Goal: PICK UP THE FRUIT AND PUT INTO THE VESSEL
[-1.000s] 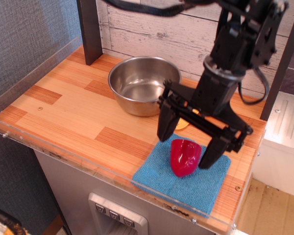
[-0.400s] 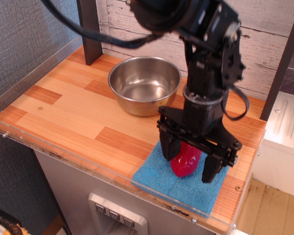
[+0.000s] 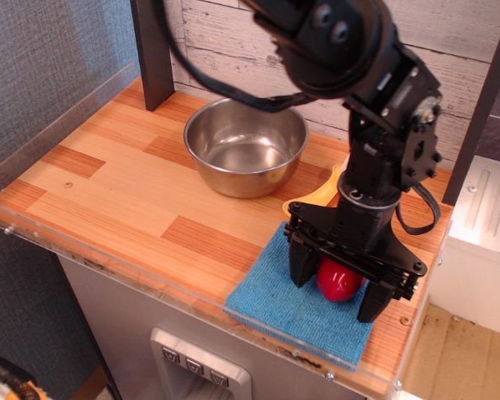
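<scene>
Next, my gripper grabs the rounded sides of the fruit (image 3: 337,282), to put it into the steel vessel (image 3: 245,144).
The red glossy fruit (image 3: 337,282) lies on a blue cloth (image 3: 283,304) at the front right of the wooden table. My black gripper (image 3: 337,288) is down over it, open, with one finger on each side of the fruit; I cannot tell if the fingers touch it. The steel vessel (image 3: 245,144) stands empty at the back middle, well to the left and behind the gripper.
A yellow handle (image 3: 317,193) pokes out between the vessel and the cloth, mostly in view, with only its brush head hidden by the arm. A dark post (image 3: 154,52) stands at the back left. A clear plastic rim (image 3: 133,271) runs along the table's front edge.
The gripper has moved down and to the right over the cloth, straddling the fruit lower. The fruit has shifted right and now shows less.
</scene>
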You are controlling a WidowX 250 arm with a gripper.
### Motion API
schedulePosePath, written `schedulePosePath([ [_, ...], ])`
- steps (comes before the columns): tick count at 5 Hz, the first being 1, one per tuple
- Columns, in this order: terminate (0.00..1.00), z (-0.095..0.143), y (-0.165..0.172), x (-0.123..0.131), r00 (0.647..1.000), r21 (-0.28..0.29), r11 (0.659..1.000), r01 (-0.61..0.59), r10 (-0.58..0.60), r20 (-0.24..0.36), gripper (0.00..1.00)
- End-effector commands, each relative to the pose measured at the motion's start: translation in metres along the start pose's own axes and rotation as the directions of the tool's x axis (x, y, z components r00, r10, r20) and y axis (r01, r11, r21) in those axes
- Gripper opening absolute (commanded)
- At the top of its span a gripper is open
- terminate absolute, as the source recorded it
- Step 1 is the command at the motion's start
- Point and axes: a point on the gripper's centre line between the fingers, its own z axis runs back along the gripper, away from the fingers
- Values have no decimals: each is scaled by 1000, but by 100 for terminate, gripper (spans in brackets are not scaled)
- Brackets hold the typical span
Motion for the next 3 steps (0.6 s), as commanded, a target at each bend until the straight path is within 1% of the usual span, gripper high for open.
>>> schedulePosePath([
  [1, 0, 11, 11, 16, 994, -16, 996, -93, 94, 51, 100],
  [2, 0, 15, 13, 17, 993, -28, 995, -99, 100, 61, 0],
  [3, 0, 29, 20, 21, 994, -45, 995, -84, 87, 66, 0],
])
